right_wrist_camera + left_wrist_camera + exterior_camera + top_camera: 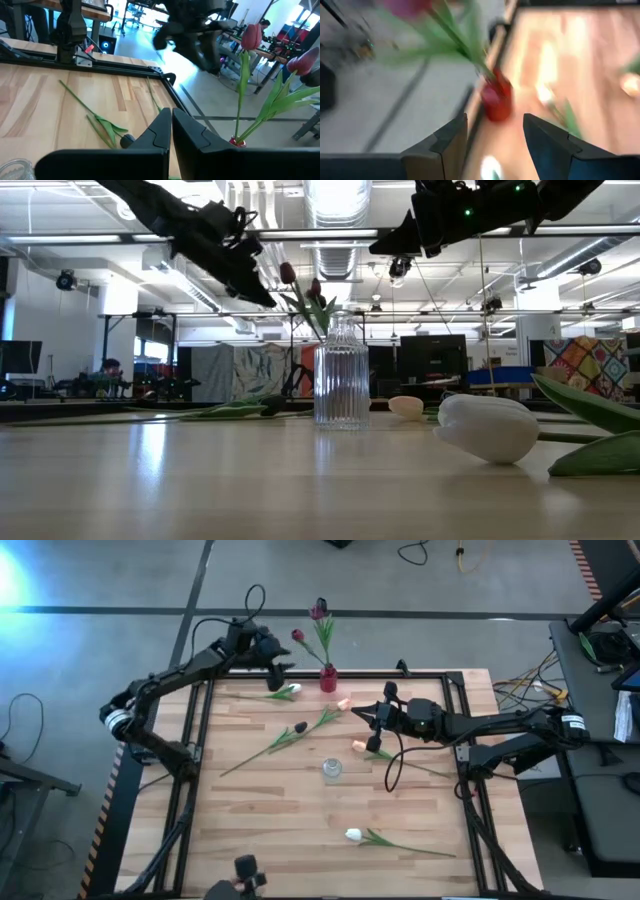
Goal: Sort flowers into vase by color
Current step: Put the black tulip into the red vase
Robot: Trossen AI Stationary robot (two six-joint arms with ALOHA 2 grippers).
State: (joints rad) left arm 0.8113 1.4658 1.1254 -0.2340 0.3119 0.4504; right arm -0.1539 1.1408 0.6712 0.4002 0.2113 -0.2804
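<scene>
The left gripper will next grab the black tulip by its leafy stem below the head [285,739], so that the tulip can be sorted into the red vase [328,679].
A small red vase [328,679] stands at the table's far edge with two maroon tulips [318,610] stuck in it by their stems. Lying flat on the table are a white tulip [290,690], a black tulip [300,727], two peach tulips [344,704] [360,745] and a second white tulip [353,835]. My left gripper [281,666] hovers just left of the red vase [496,97], open [495,145], with nothing between its fingers. My right gripper [366,716] hangs above the peach tulips, shut [171,122] and empty.
A clear ribbed glass vase [331,769] [342,375] stands upright near the table's middle and holds no flowers. A raised dark frame [455,680] runs round the table. Bare wood lies at the near left [250,830]. Cables hang off the far right side.
</scene>
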